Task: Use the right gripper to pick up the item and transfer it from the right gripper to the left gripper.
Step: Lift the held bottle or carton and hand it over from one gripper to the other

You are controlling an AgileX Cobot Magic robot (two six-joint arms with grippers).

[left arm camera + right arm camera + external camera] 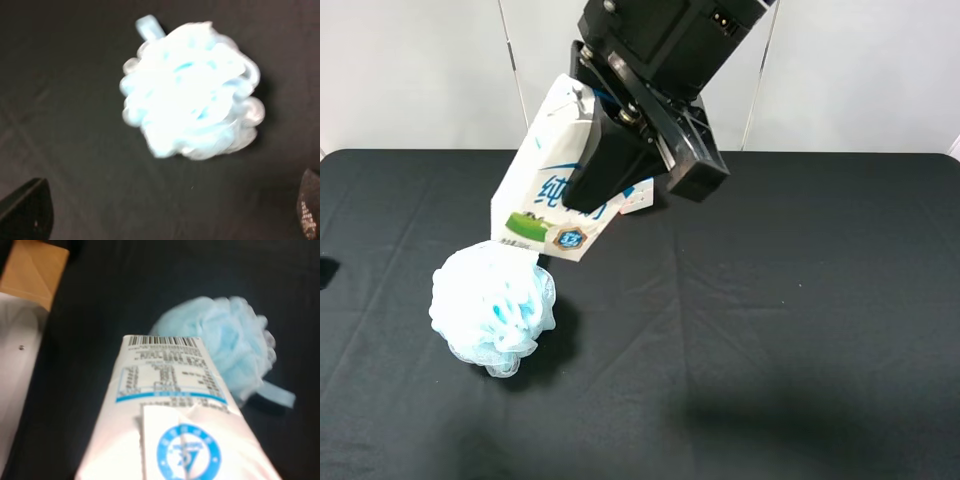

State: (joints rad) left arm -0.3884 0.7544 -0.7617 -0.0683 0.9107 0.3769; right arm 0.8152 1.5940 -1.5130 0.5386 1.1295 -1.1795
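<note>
I will grab the carton by its bare lower end (542, 232) with my left gripper next, because my right gripper covers the carton's upper part.
My right gripper (588, 188) reaches down from the top of the exterior high view and is shut on the item (535, 190), a white drink carton with blue writing and a green grass picture. It holds the carton tilted in the air above the table. The right wrist view shows the carton's (170, 410) printed side close up; the fingers do not show there. My left gripper (167, 215) appears only in the left wrist view, open and empty, with its fingertips (25, 212) far apart and above the pouf. I do not see it in the exterior high view.
A pale-blue mesh bath pouf (492, 305) lies on the black tablecloth (800, 330) just below the carton's lower end; it also shows in the left wrist view (190, 90) and the right wrist view (230, 345). A white wall stands behind the table.
</note>
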